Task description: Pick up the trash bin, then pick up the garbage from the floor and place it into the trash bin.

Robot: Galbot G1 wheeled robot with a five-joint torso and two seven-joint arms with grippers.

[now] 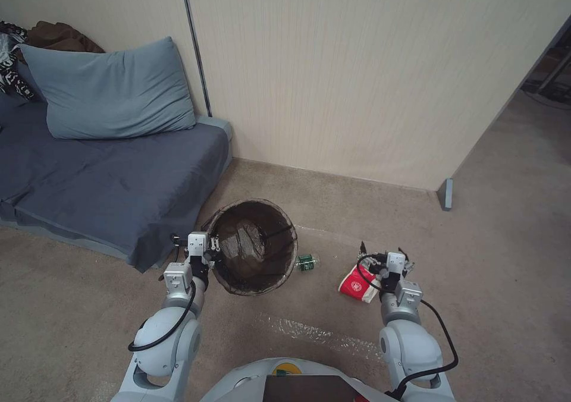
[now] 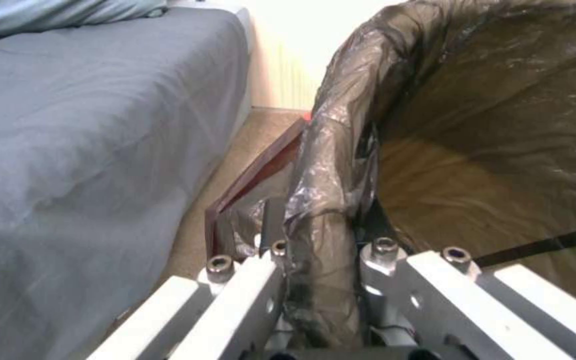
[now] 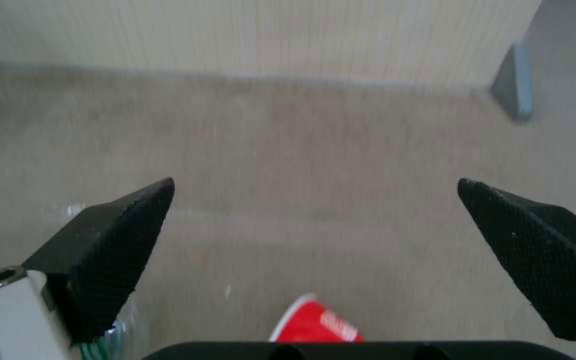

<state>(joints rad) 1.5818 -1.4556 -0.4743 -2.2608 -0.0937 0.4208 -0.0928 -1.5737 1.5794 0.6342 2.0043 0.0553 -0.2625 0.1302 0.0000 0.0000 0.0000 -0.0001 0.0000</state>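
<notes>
I should next use my right gripper to grab the rim of the red-and-white paper cup (image 1: 357, 286), so that I can drop the cup into the trash bin.
The trash bin (image 1: 284, 223), lined with a dark brown bag, hangs tilted with its mouth toward me; a crumpled piece lies inside. My left gripper (image 1: 213, 253) is shut on its bag-covered rim (image 2: 328, 200), beside the bed. Garbage lies on the floor to the bin's right: a clear bottle with a green label (image 1: 306, 263) and a red-and-white paper cup (image 1: 357, 286). My right gripper (image 1: 383, 253) hovers just above and beyond the cup, open, with its black fingers (image 3: 115, 235) far apart and nothing between them. The red cup (image 3: 315, 325) peeks out below that gripper (image 3: 315, 182).
A low bed with a dark blue sheet (image 1: 107, 182) and a grey-blue pillow (image 1: 107, 90) stands at the left, close to the bin. A pale wall (image 1: 357, 81) runs behind, ending at a grey corner post (image 1: 446, 194). Clear plastic film (image 1: 315, 333) lies on the carpet near my base.
</notes>
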